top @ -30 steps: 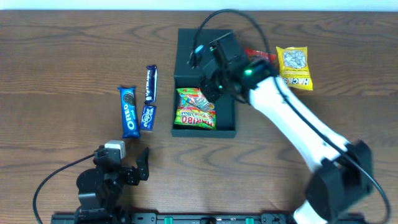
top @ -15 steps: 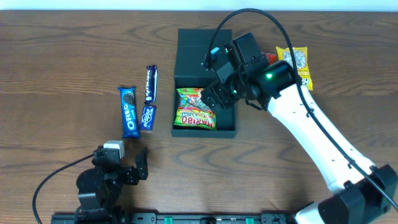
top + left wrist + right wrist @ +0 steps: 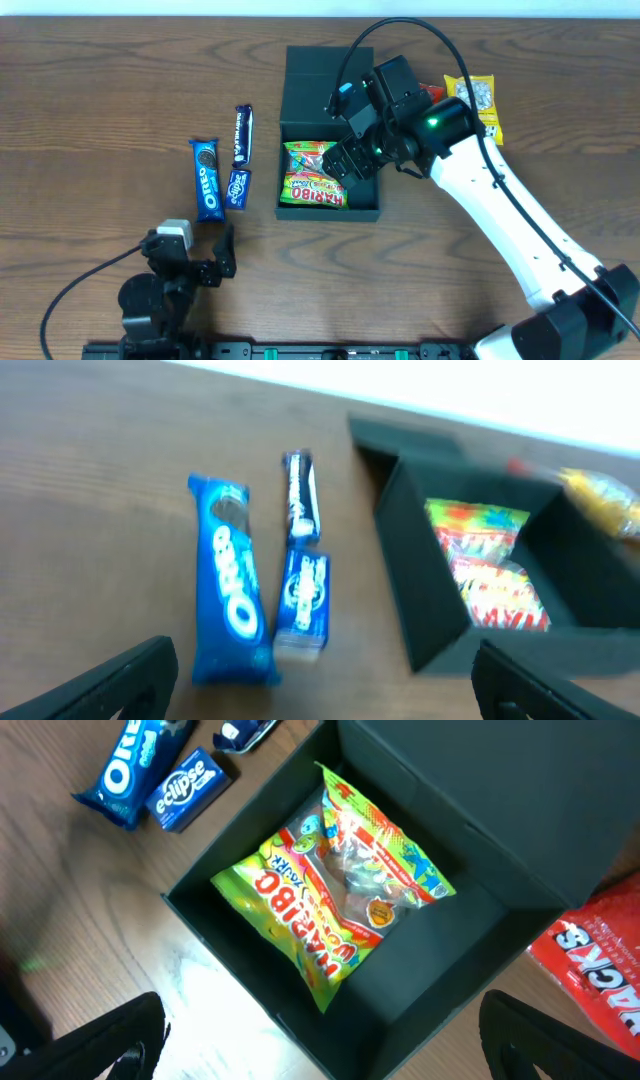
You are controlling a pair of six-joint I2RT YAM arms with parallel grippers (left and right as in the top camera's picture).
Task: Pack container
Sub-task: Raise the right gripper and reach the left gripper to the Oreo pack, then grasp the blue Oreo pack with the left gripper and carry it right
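My left gripper should grab the blue Oreo pack by its middle [image 3: 207, 182] next. Both ends of the pack then stay free to settle into the container.
The container [image 3: 300, 75] is a dark teal-green box lying open at mid-table, its flap lid folded back. A green and red Haribo bag [image 3: 314, 175] lies inside it, toward the near wall. My right gripper [image 3: 352, 152] hovers open above the box with nothing between its fingers. In the right wrist view the bag [image 3: 340, 890] rests on the box floor [image 3: 460, 950] below that gripper [image 3: 325, 1050]. My left gripper [image 3: 200, 258] stands open near the table's front edge, short of the snacks. It holds nothing in the left wrist view [image 3: 322, 690].
Left of the box lie a blue Oreo pack [image 3: 206, 179], a blue Eclipse gum pack [image 3: 237, 188] and a dark bar [image 3: 242, 133]. Right of the box lie a red packet [image 3: 432, 92] and a yellow packet [image 3: 474, 107].
My right gripper has opened and drawn back to the right, leaving the Haribo bag in the box. The left arm has shifted slightly to the left.
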